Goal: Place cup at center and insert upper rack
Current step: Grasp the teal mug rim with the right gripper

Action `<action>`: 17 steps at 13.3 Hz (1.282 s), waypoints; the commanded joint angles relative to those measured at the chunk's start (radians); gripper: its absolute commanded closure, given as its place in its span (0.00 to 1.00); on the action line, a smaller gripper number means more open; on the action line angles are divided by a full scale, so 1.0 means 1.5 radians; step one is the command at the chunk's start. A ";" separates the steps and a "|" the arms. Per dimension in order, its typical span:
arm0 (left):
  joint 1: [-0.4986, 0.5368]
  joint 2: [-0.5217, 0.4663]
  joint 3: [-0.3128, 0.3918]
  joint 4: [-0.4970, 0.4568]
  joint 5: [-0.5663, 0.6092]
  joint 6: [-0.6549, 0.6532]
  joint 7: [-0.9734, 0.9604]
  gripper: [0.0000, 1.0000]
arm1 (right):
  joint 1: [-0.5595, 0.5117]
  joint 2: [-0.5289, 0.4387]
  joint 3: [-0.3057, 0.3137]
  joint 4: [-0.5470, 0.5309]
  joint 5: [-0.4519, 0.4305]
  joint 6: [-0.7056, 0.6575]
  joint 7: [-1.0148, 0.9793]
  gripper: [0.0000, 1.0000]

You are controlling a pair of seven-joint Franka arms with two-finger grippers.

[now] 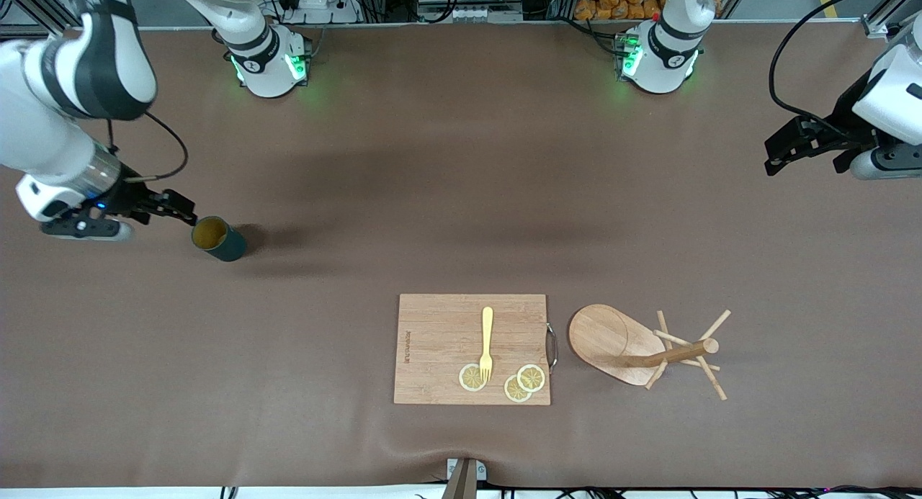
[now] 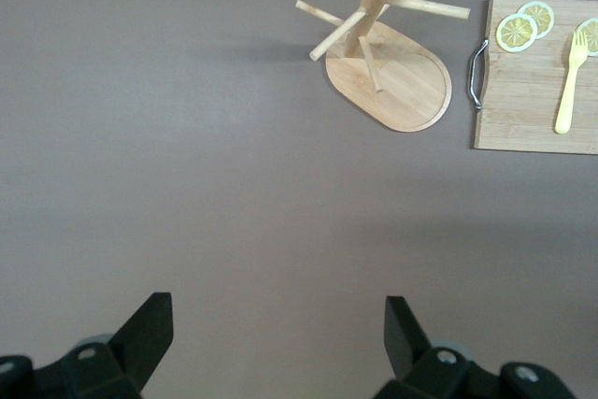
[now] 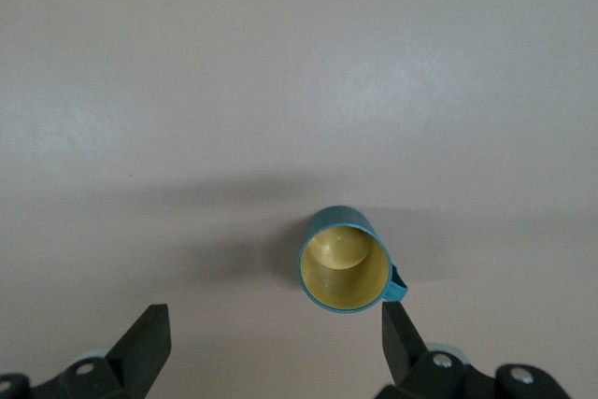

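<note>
My right gripper is to take the cup [image 3: 344,270] by its rim [image 3: 302,273] next, on the side opposite the handle, so it can put the cup at the center.
The dark teal cup [image 1: 218,238] stands upright on the brown table toward the right arm's end, its yellowish inside showing. In the right wrist view the cup [image 3: 344,270] lies just ahead of one finger [image 3: 402,335], not between the jaws. My right gripper [image 1: 180,209] [image 3: 276,338] is open and empty, close beside the cup. The wooden mug rack [image 1: 612,337] [image 2: 392,81] stands on its oval base beside the cutting board, toward the left arm's end. My left gripper [image 1: 774,159] [image 2: 277,329] is open and empty, waiting over the table's left-arm end, well away from the rack.
A rectangular wooden cutting board [image 1: 432,340] [image 2: 523,109] lies near the front edge at the middle, with a yellow fork [image 1: 487,340] and three lemon slices [image 1: 531,377] on it. The arm bases [image 1: 266,67] stand along the back edge.
</note>
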State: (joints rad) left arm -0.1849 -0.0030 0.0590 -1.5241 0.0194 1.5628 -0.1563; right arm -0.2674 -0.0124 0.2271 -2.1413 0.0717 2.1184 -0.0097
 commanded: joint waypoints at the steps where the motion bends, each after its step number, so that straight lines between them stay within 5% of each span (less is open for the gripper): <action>1: 0.002 -0.007 0.002 0.000 -0.015 -0.006 0.000 0.00 | -0.008 0.054 0.008 0.001 -0.006 0.015 0.025 0.00; 13: 0.008 -0.002 0.003 -0.007 -0.014 -0.006 -0.002 0.00 | -0.014 0.172 0.014 -0.061 0.001 0.134 0.111 0.00; 15: 0.010 -0.002 0.003 -0.005 -0.014 -0.004 -0.002 0.00 | -0.016 0.185 0.013 -0.061 0.001 0.153 0.111 0.11; 17: 0.010 -0.002 0.003 -0.004 -0.015 -0.003 -0.002 0.00 | -0.024 0.188 0.013 -0.061 0.000 0.163 0.110 0.37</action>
State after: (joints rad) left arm -0.1773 0.0007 0.0646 -1.5307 0.0194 1.5628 -0.1568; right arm -0.2741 0.2638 0.2336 -2.2312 0.0726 2.3448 0.1462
